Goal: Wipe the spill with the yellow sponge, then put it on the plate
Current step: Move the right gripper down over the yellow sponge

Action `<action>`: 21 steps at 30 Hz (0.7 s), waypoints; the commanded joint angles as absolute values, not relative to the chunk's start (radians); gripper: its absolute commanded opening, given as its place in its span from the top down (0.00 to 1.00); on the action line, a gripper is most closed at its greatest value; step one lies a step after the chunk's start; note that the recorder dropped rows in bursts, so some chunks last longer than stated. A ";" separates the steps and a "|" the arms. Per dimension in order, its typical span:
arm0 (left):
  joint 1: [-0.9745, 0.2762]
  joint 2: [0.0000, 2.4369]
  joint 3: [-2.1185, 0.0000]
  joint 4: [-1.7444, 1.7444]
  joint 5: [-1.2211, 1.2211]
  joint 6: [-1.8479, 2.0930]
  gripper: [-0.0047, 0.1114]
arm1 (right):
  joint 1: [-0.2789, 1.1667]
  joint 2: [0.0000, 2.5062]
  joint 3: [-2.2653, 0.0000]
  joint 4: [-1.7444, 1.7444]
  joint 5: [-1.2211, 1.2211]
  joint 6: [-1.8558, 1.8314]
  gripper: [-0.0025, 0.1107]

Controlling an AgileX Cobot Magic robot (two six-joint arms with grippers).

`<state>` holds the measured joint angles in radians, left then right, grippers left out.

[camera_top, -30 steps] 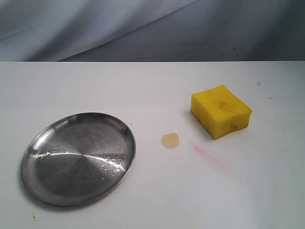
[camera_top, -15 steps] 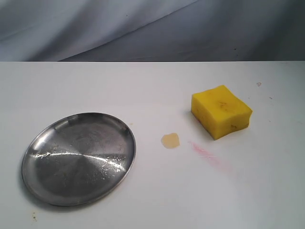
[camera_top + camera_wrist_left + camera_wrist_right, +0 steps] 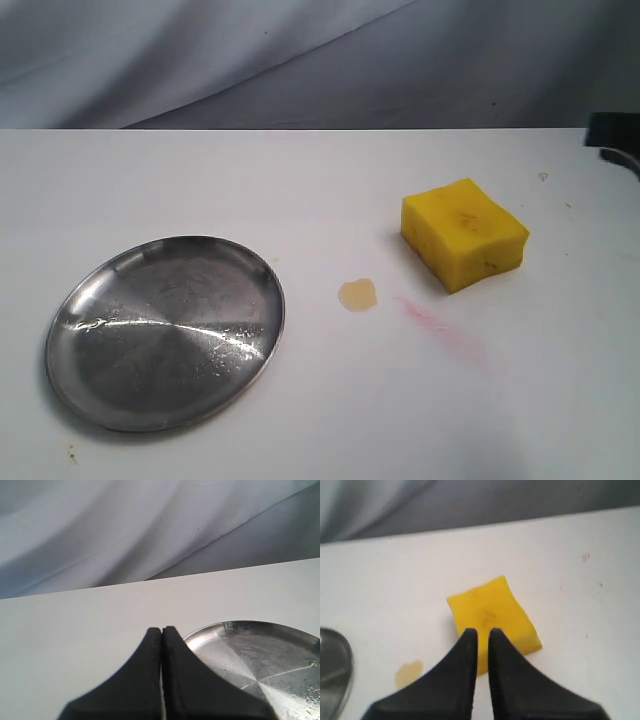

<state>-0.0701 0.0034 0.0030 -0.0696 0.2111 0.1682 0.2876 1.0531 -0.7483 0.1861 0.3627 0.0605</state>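
Observation:
My right gripper takes hold of the yellow sponge by the middle of its top side [image 3: 466,217] next, to wipe the spill [image 3: 358,294].
The yellow sponge [image 3: 464,232] lies on the white table, right of centre, with nothing touching it. The spill [image 3: 358,294], a small tan blob, sits just left of and nearer than the sponge. The plate [image 3: 165,330] rests at the left and holds nothing. In the right wrist view my right gripper [image 3: 480,631] hovers short of the sponge [image 3: 492,612], its fingers a narrow gap apart with nothing between them; the spill [image 3: 409,672] shows beside it. My left gripper [image 3: 162,629] is shut and holds nothing, close to the plate's rim [image 3: 220,627].
A faint pink-red streak [image 3: 440,325] runs across the table right of the spill. A dark part of the right arm [image 3: 614,140] pokes in at the exterior view's right edge. Grey cloth hangs behind the table's far edge.
A dark part of the right arm has come into the exterior view at its right edge. The sponge, spill and plate have not moved.

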 commanded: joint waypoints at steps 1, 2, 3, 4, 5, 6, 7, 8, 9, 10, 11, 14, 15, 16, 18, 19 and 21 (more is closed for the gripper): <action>-0.069 0.000 0.000 -0.069 0.206 0.158 0.96 | 0.289 1.337 -0.965 0.227 0.609 -0.117 0.69; -0.069 0.000 0.000 -0.069 0.206 0.158 0.96 | 0.289 1.381 -0.997 0.237 0.635 -0.142 0.63; -0.069 0.000 0.000 -0.069 0.206 0.158 0.96 | 0.289 1.432 -1.031 0.241 0.660 -0.161 0.55; -0.069 0.000 0.000 -0.069 0.206 0.158 0.96 | 0.289 1.479 -1.060 0.249 0.671 -0.171 0.47; -0.069 0.000 0.000 -0.069 0.206 0.158 0.96 | 0.289 1.514 -1.085 0.252 0.675 -0.176 0.41; -0.069 0.000 0.000 -0.069 0.206 0.158 0.96 | 0.289 1.555 -1.105 0.251 0.675 -0.176 0.34; -0.069 0.000 0.000 -0.069 0.206 0.158 0.96 | 0.289 1.594 -1.125 0.245 0.670 -0.176 0.31; -0.069 0.000 0.000 -0.069 0.206 0.158 0.96 | 0.289 1.666 -1.156 0.219 0.653 -0.179 0.28; -0.069 0.000 0.000 -0.069 0.206 0.158 0.96 | 0.289 1.700 -1.172 0.202 0.643 -0.179 0.28; -0.069 0.000 0.000 -0.069 0.206 0.158 0.96 | 0.289 1.733 -1.187 0.185 0.633 -0.179 0.28; -0.069 0.000 0.000 -0.069 0.206 0.158 0.96 | 0.289 1.758 -1.200 0.170 0.623 -0.179 0.28; -0.069 0.000 0.000 -0.069 0.206 0.158 0.96 | 0.289 1.843 -1.246 0.160 0.587 -0.179 0.28; -0.069 0.000 0.000 -0.069 0.206 0.158 0.96 | 0.289 1.870 -1.262 0.146 0.569 -0.177 0.28; -0.069 0.000 0.000 -0.069 0.206 0.158 0.96 | 0.289 1.895 -1.281 0.142 0.554 -0.175 0.28; -0.069 0.000 0.000 -0.069 0.206 0.158 0.96 | 0.289 1.945 -1.308 0.140 0.535 -0.175 0.28; -0.069 0.000 0.000 -0.069 0.206 0.158 0.96 | 0.289 1.970 -1.322 0.136 0.530 -0.175 0.28; -0.069 0.000 0.000 -0.069 0.206 0.158 0.96 | 0.289 2.012 -1.341 0.125 0.516 -0.175 0.28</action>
